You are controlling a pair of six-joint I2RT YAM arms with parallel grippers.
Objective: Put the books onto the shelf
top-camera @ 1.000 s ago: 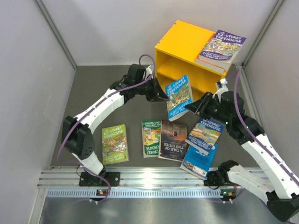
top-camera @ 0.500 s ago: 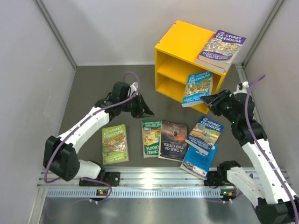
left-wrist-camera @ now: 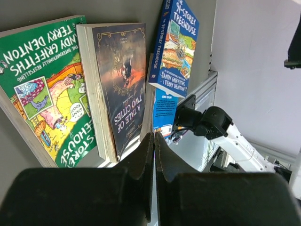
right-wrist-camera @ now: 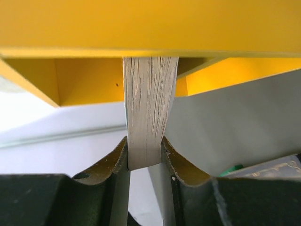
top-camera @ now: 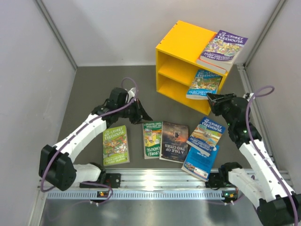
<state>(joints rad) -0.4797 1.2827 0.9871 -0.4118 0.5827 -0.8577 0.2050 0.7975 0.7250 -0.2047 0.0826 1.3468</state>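
My right gripper should keep holding the blue-covered book and move about 7 cm outward and about 3 cm down before it lets go. Much of the book is outside, so it would tip off the shelf's open front if I opened now.
The yellow shelf (top-camera: 181,40) stands at the back right with a purple Treehouse book (top-camera: 222,47) lying on its top. My right gripper (top-camera: 212,100) is shut on the page edge of a blue-covered book (top-camera: 204,84), whose far end is at the shelf's open front by the middle board. From the right wrist, this book (right-wrist-camera: 148,103) sits between the jaws of the right gripper (right-wrist-camera: 146,150), under a shelf board (right-wrist-camera: 141,28). My left gripper (top-camera: 146,117) is shut and empty, hovering over the floor books. From the left wrist, the left gripper (left-wrist-camera: 154,136) points at the dark book (left-wrist-camera: 122,75).
On the floor lie a green book (top-camera: 115,144), a smaller green book (top-camera: 152,139), the dark book (top-camera: 174,141), and a blue Treehouse book (top-camera: 206,133) stacked on a plain blue one (top-camera: 201,162). Grey walls close both sides; a metal rail (top-camera: 155,183) runs along the front.
The right gripper has carried the blue-covered book back to the shelf front. The left arm has pulled back from that book toward the floor books, jaws closing.
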